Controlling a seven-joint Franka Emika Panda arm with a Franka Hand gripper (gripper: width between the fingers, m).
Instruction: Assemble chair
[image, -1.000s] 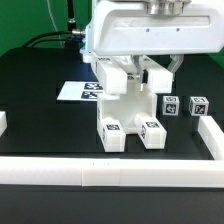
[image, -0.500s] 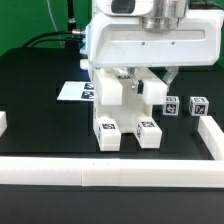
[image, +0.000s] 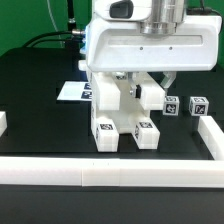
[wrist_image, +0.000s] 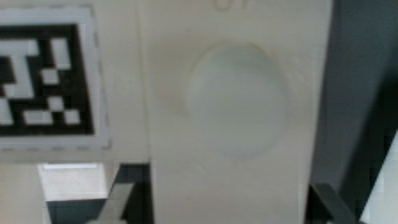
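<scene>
It's too early to open my gripper. The chair is still tilted, with two of its legs sticking out above the black table, so the chair would tip over.
The partly built chair (image: 118, 105), white and blocky, is tilted, with two of its legs (image: 104, 131) sticking out above the black table, near the front rail. My gripper (image: 136, 84) reaches down from the large white hand and is shut on the chair's upper part. In the wrist view a white chair slab (wrist_image: 240, 100) with an oval recess fills the picture, with a black-and-white tag (wrist_image: 39, 80) beside it. My dark fingers (wrist_image: 135, 198) sit against both sides of the slab, and my gripper (wrist_image: 231, 208) is clamped around it.
Two loose tagged white blocks (image: 170, 105) (image: 197, 103) lie on the exterior view's right. The marker board (image: 72, 90) lies behind the chair. White border rails run along the front (image: 110, 172), the right (image: 210, 135) and the left (image: 3, 122).
The hand and the held chair have shifted slightly toward the exterior view's left. The grip has stayed the same.
</scene>
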